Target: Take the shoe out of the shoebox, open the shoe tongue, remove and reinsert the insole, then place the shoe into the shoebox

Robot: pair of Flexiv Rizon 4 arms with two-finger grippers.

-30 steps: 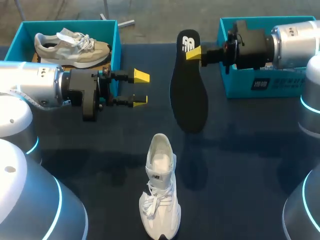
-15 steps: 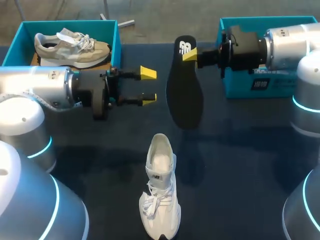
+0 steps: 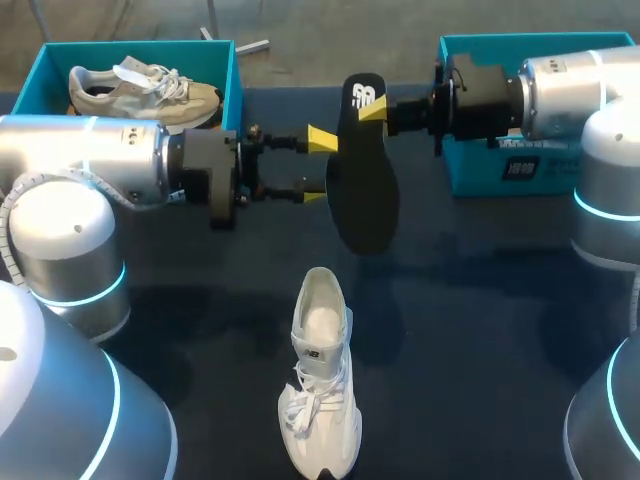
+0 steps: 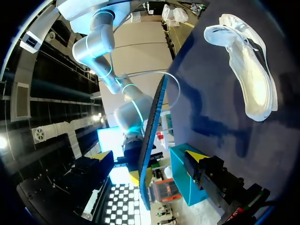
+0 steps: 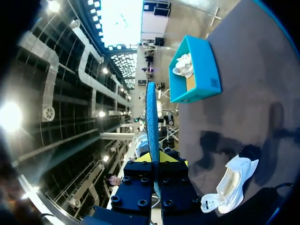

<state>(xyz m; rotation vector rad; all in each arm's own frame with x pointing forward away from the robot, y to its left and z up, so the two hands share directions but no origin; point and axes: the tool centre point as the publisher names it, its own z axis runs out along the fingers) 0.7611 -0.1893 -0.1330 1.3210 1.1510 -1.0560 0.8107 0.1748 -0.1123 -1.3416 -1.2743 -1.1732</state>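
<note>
I should grab the insole by its free side edge nearer the toe [image 3: 331, 188] with my left gripper next; my right gripper stays shut on the insole's heel end.
A black insole [image 3: 360, 170] hangs above the table's middle, held by its heel end in my right gripper [image 3: 372, 108], which is shut on it. My left gripper [image 3: 318, 167] is open at the insole's left edge. In the left wrist view the insole [image 4: 152, 126] stands edge-on between the open fingers [image 4: 101, 161] of my left gripper [image 4: 150, 168], with gaps on both sides. The right wrist view shows the insole [image 5: 151, 117] edge-on, clamped in my right gripper [image 5: 154, 159]. The white shoe [image 3: 322, 370] lies on the table below, its toe toward the front edge.
A teal shoebox [image 3: 237, 90] at the back left holds a beige shoe [image 3: 145, 88]. A second teal shoebox [image 3: 500, 170] stands at the back right behind my right arm. The white shoe [image 4: 248, 61] lies off to the side of my left gripper.
My left arm has moved right until its open fingers straddle the insole's edge. My right arm has shifted the insole slightly left and lower.
</note>
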